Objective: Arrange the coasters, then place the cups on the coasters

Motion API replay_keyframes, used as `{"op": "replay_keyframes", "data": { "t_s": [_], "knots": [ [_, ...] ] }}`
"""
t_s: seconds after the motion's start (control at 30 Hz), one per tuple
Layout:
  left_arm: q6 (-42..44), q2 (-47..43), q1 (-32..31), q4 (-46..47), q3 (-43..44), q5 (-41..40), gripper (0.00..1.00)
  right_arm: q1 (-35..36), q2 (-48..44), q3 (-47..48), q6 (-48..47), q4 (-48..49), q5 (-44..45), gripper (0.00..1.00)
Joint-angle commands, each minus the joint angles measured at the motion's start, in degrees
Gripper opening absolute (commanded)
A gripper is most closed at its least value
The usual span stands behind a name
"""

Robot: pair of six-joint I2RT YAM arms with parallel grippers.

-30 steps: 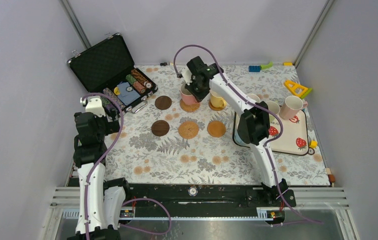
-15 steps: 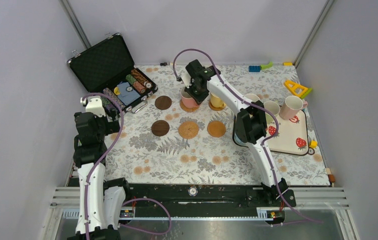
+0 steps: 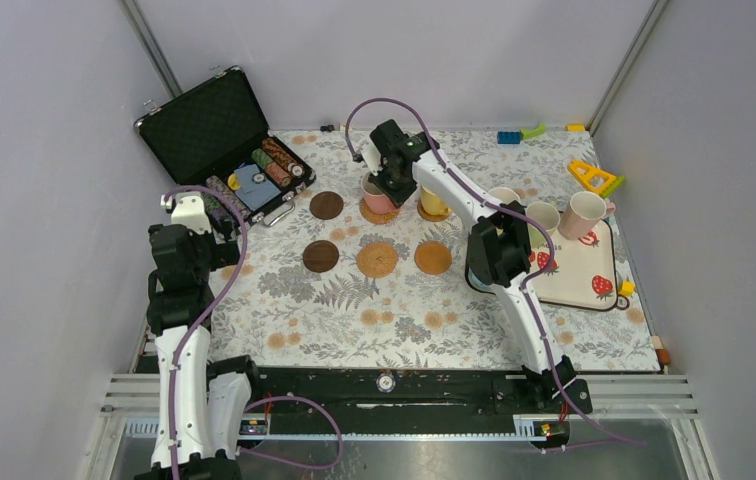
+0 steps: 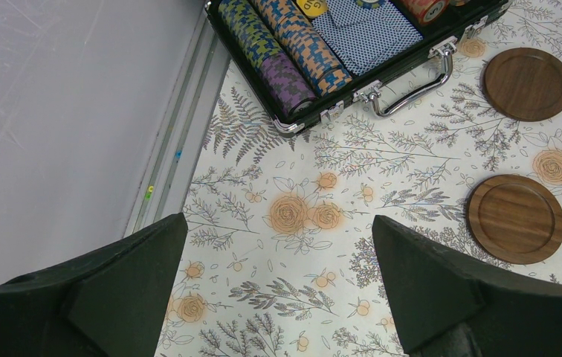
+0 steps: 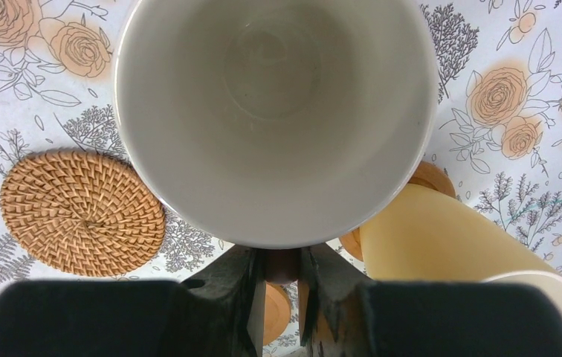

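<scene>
I should open my right gripper, because the pink cup is hanging upright over the back woven coaster and would land there.
My right gripper is shut on the handle of the pink cup, which is over the back woven coaster. Whether the cup rests on it I cannot tell. The right wrist view shows the cup's white inside, the gripper pinching the handle, and a woven coaster on the left. The yellow cup stands on a cork coaster. Two dark wood coasters, a woven one and a cork one lie bare. My left gripper is open over bare tablecloth.
An open black case of poker chips sits at the back left. The strawberry-print tray at the right carries more cups. Toy pieces lie at the back right. The right arm's elbow hangs over the tray's left edge.
My right gripper has shifted slightly left and down with the pink cup over the back woven coaster. The left arm has not moved.
</scene>
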Motion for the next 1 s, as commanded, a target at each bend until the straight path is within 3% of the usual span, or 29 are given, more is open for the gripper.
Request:
{"op": "replay_keyframes", "data": {
  "t_s": [0.0, 0.4, 0.7, 0.97],
  "knots": [
    [0.4, -0.5, 0.4, 3.3, 0.0, -0.5, 0.99, 0.3, -0.8, 3.8, 0.4, 3.1, 1.2, 0.0],
    [0.4, -0.5, 0.4, 3.4, -0.1, -0.6, 0.99, 0.3, -0.8, 2.1, -0.1, 4.0, 0.5, 0.0],
    [0.4, -0.6, 0.4, 3.4, -0.1, -0.5, 0.99, 0.3, -1.1, 0.5, -1.2, 3.9, 1.2, 0.18],
    [0.4, -0.7, 0.4, 3.4, -0.1, -0.5, 0.99, 0.2, -1.4, -1.0, -2.3, 3.8, 1.6, 0.52]
  ]
}}
